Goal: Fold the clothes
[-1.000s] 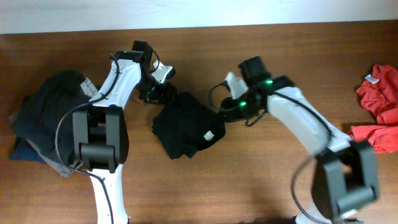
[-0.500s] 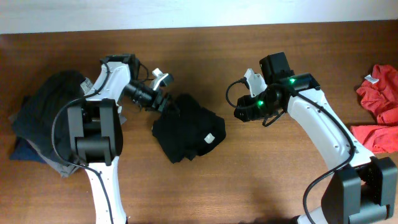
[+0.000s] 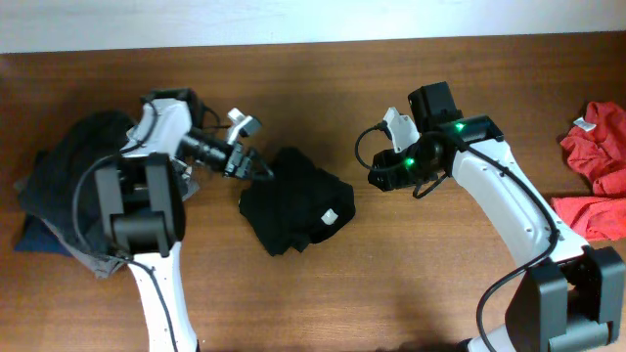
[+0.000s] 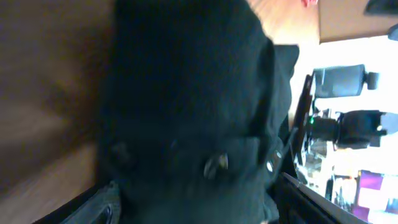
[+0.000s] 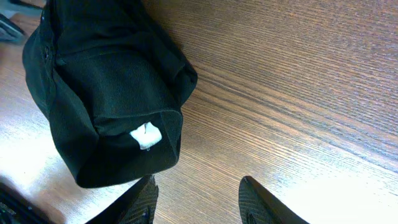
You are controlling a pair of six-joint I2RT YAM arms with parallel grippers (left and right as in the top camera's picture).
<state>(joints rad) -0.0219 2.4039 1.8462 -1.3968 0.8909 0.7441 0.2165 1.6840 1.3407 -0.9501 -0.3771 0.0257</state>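
The black garment should go across the heap, so my left gripper needs to grab it next by its edge facing the heap, opposite the white tag (image 3: 330, 216).
A black garment (image 3: 291, 200), folded into a compact bundle with a white tag (image 3: 330, 216), lies on the wooden table (image 3: 391, 284) at centre left. My left gripper (image 3: 256, 166) is at the bundle's upper left edge. In the left wrist view its fingers (image 4: 196, 208) are spread wide, and the black cloth (image 4: 186, 93) fills the space between them. My right gripper (image 3: 377, 177) is open and empty, hovering over bare wood to the right of the bundle. In the right wrist view (image 5: 202, 202) the garment (image 5: 106, 87) lies up and to the left.
A heap of dark clothes (image 3: 64, 186) lies at the table's left edge, beside the left arm's base. Red garments (image 3: 599, 145) lie at the far right edge, with another red piece (image 3: 592, 217) below them.
My right gripper has drawn back to the right, off the black bundle, and then stayed put. My left arm has swung leftward, and its gripper now points at the bundle's left edge.
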